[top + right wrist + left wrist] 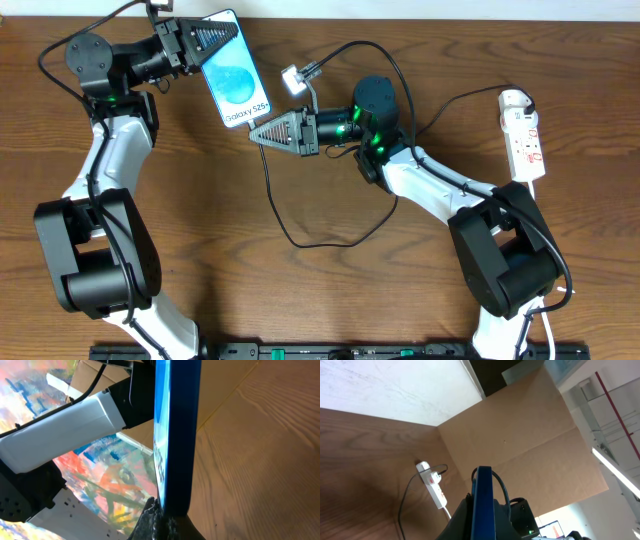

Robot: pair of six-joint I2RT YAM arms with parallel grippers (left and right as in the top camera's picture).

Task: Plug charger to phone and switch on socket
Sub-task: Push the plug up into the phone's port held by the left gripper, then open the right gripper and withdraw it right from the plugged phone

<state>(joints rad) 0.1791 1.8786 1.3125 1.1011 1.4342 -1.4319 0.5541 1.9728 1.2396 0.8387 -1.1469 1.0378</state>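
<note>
My right gripper should keep its hold for now, because the plug in its fingers is only at the phone's lower edge and still needs to be pushed fully in; it's too early to open.
The phone (232,75), blue screen up, is held off the table at the top left, with my left gripper (212,42) shut on its far end. In the left wrist view the phone (481,500) stands edge-on between the fingers. My right gripper (254,137) points left, its tip at the phone's "Galaxy S25" end. It is shut on the charger's plug, and the thin black cable (300,243) loops down from it across the table. In the right wrist view the phone's (177,435) lower end meets my gripper (172,520), and the plug itself is hidden. The white socket (525,140) lies at the far right.
The socket (434,487) also shows in the left wrist view, with a thin black cable (401,505) leading from it. Its white cord (541,215) runs toward the front edge. A thicker black camera cable (395,65) arcs over the right arm. Cardboard walls stand to the left and right of the table.
</note>
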